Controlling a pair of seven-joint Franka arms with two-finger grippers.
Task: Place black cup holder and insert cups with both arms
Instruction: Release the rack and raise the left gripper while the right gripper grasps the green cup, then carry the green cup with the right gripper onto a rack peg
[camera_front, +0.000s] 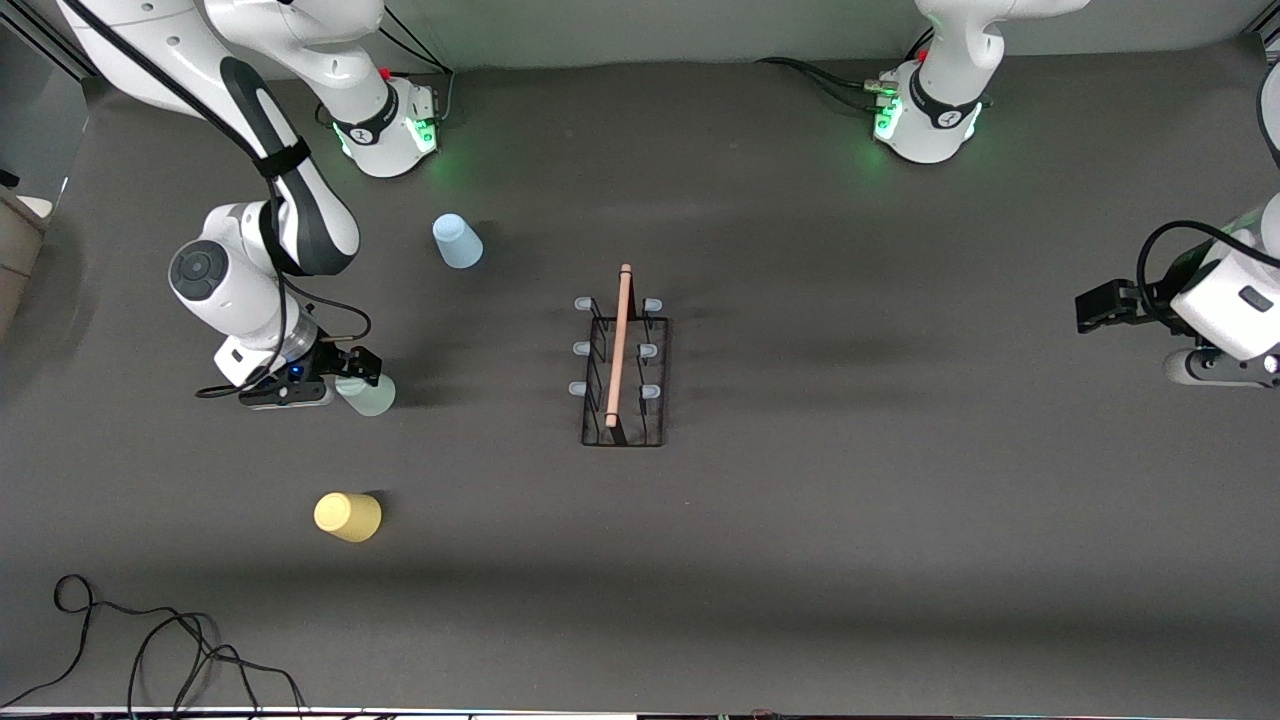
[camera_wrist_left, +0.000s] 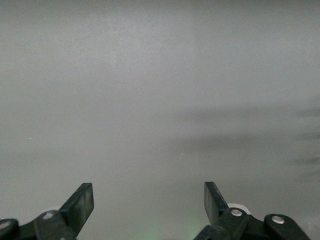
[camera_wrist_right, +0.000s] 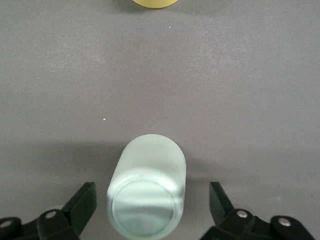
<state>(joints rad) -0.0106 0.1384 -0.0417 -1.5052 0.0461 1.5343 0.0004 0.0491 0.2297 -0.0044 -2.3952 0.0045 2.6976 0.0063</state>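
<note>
Next, my right gripper grabs the mint green cup (camera_front: 372, 397) by its closed-end sides and places the cup onto the black cup holder (camera_front: 662, 400).
The black cup holder (camera_front: 662, 400) stands mid-table, its wooden handle (camera_front: 620, 345) on top and pale blue prong tips to both sides. No cup is on it. Toward the right arm's end stand three cups. My right gripper (camera_front: 352, 372) (camera_wrist_right: 150, 192) is open and straddles the mint green cup (camera_front: 372, 397) (camera_wrist_right: 147, 195), its fingers (camera_wrist_right: 82, 202) clear of both sides. The yellow cup (camera_front: 347, 516) (camera_wrist_right: 155, 3) is nearer the front camera. The light blue cup (camera_front: 457, 242) is farther from it. At the left arm's end my left gripper (camera_front: 1085, 308) (camera_wrist_left: 149, 192) waits, open and holding nothing.
Loose black cables (camera_front: 150, 650) lie by the table's front edge toward the right arm's end. The two arm bases (camera_front: 390, 130) (camera_front: 925, 120) stand along the table's edge farthest from the front camera. Bare dark table (camera_front: 900, 500) surrounds the holder.
</note>
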